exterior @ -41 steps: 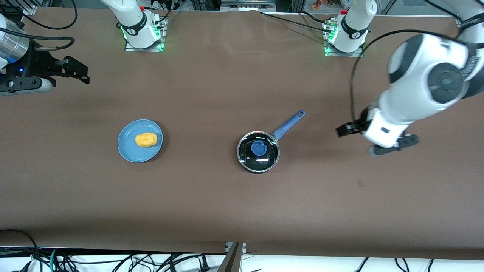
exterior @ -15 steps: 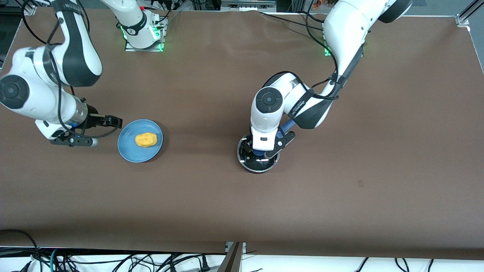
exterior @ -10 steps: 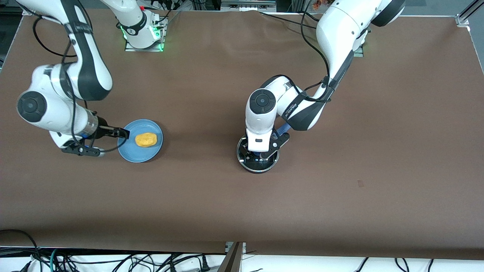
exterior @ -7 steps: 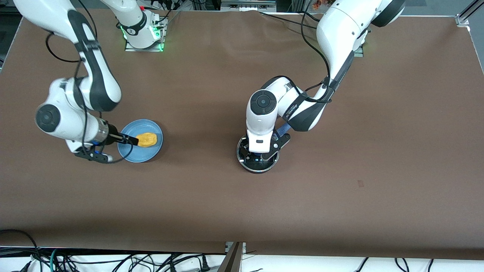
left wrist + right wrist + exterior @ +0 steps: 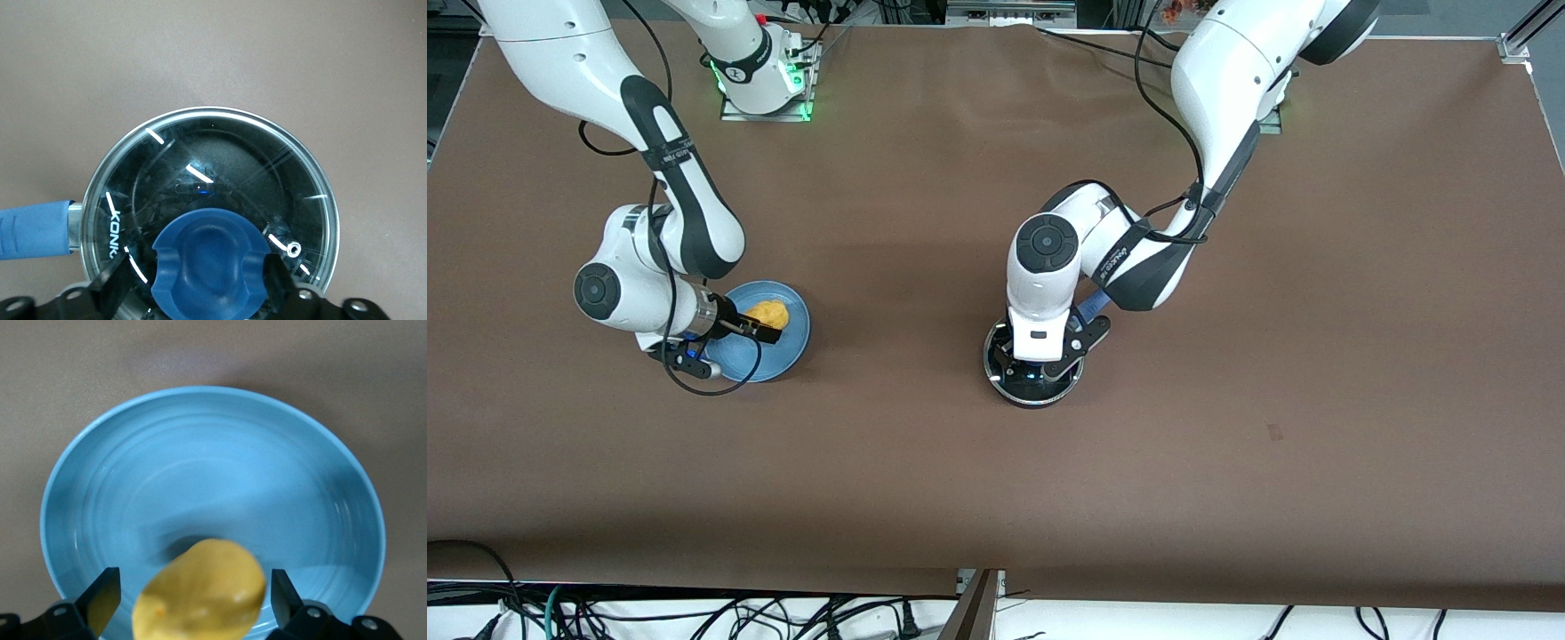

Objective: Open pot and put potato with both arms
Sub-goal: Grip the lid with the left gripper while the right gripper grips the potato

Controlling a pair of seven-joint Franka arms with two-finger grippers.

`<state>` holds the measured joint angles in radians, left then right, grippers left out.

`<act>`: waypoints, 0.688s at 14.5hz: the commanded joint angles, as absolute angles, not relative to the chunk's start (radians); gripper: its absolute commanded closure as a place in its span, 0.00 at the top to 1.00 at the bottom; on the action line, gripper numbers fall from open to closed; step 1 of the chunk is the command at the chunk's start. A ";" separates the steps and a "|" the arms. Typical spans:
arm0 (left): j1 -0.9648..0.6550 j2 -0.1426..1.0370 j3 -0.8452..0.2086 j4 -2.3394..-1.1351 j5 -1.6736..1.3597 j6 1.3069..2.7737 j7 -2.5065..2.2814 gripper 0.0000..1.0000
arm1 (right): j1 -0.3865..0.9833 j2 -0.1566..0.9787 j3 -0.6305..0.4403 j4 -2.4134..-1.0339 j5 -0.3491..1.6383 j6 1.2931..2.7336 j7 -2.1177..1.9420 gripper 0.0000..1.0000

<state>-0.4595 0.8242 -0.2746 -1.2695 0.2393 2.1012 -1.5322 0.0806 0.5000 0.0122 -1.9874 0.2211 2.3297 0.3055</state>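
My right gripper needs to put the yellow potato into the black pot [image 5: 1033, 397], so it should next pick the potato up by its rounded middle [image 5: 769, 314].
The black pot [image 5: 1033, 397] stands mid-table with its glass lid [image 5: 220, 167] on and its blue handle [image 5: 33, 230] pointing toward the arms' bases. My left gripper [image 5: 1036, 366] is down on the lid, open, with a finger on each side of the blue knob [image 5: 210, 267]. The yellow potato [image 5: 769, 313] lies on the light-blue plate [image 5: 790, 345] toward the right arm's end. My right gripper [image 5: 760, 324] is low over the plate, open. Its fingers stand either side of the potato [image 5: 200, 590] with small gaps.
The brown table [image 5: 996, 498] spreads wide around the pot and plate. The plate [image 5: 200, 467] shows bare in the right wrist view apart from the potato. Cables hang along the table's edge nearest the camera.
My right arm has swung in from the table's end and brought its open gripper around the potato. My left arm came down onto the lid and has held almost still for the last second.
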 commanded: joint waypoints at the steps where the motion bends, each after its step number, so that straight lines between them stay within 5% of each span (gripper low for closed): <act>1: -0.471 0.842 -0.267 -1.239 0.264 2.100 -1.545 0.78 | 0.074 0.466 0.020 -2.013 0.244 2.338 0.328 0.98; 6: -0.469 0.842 -0.267 -1.239 0.264 2.100 -1.542 0.48 | 0.074 0.468 0.020 -2.014 0.245 2.336 0.327 0.82; 10: -0.466 0.841 -0.267 -1.238 0.264 2.100 -1.542 0.36 | 0.074 0.466 0.021 -2.022 0.245 2.335 0.325 0.74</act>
<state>-0.4593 0.8286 -0.2735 -1.2614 0.2393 2.1034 -1.5321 0.0806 0.4929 0.0122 -1.9898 0.2311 2.3296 0.3179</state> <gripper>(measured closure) 0.537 0.256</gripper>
